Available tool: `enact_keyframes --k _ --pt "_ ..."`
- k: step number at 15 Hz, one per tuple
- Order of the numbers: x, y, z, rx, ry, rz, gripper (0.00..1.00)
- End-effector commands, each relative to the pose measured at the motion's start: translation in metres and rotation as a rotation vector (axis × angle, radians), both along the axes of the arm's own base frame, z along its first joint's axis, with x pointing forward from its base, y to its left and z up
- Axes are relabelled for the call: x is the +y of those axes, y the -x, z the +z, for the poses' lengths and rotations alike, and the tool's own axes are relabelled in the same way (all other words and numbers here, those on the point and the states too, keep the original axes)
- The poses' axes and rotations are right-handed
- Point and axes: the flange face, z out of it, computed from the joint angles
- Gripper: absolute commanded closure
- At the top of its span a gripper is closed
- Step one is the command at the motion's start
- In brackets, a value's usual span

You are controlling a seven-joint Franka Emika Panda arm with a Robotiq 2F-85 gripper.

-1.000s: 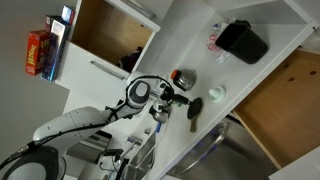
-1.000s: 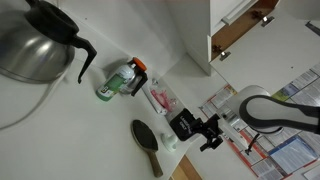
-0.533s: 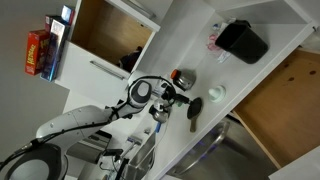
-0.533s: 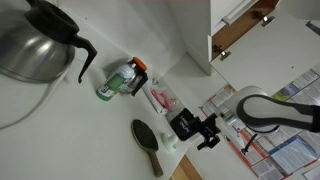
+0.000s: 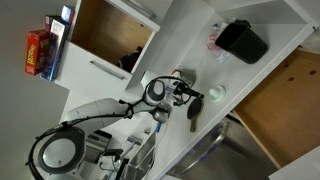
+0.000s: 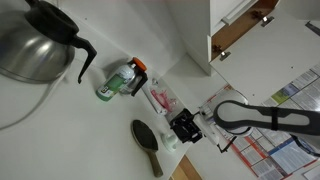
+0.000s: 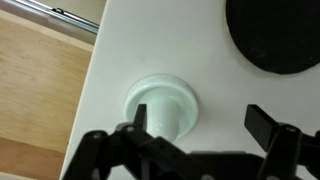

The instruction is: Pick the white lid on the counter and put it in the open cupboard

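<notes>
The gripper reaches the white lid [image 7: 160,104] next and grabs its raised knob from above, so the lid's rim stays free to rest in the open cupboard.
The white lid [image 7: 160,104], round with a raised knob, lies on the white counter [image 7: 205,60]. It also shows pale under the gripper in an exterior view [image 6: 170,143]. My gripper [image 7: 204,124] is open and hangs just above the counter. Its left finger is at the lid's knob and its right finger is well clear on bare counter. The gripper shows in both exterior views [image 5: 187,92] [image 6: 186,127]. The open cupboard [image 5: 112,32], with a light wood interior and white edges, is off to the side of the counter, away from the gripper.
A black table-tennis paddle [image 6: 147,146] [image 5: 195,108] lies beside the lid; its round head [image 7: 275,35] is close to the gripper. A steel jug [image 6: 35,40], green bottle [image 6: 118,80], pink packet [image 6: 160,98] and black container [image 5: 243,42] stand on the counter.
The arm has reached further over the counter, bringing the open gripper to the lid. The lid and the paddle have not moved.
</notes>
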Motion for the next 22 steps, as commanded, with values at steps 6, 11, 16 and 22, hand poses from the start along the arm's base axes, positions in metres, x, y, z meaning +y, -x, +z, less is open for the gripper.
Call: enact_keyframes --k 6,11,16,22 --pt "-0.019 -0.034 -0.024 -0.028 0.049 -0.193 0.00" --pt "-0.029 -0.040 -0.037 -0.016 0.071 -0.255 0.00" --pt "-0.035 -0.041 -0.047 -0.005 0.097 -0.291 0.42" --pt "-0.037 -0.037 -0.044 -0.006 0.099 -0.316 0.76"
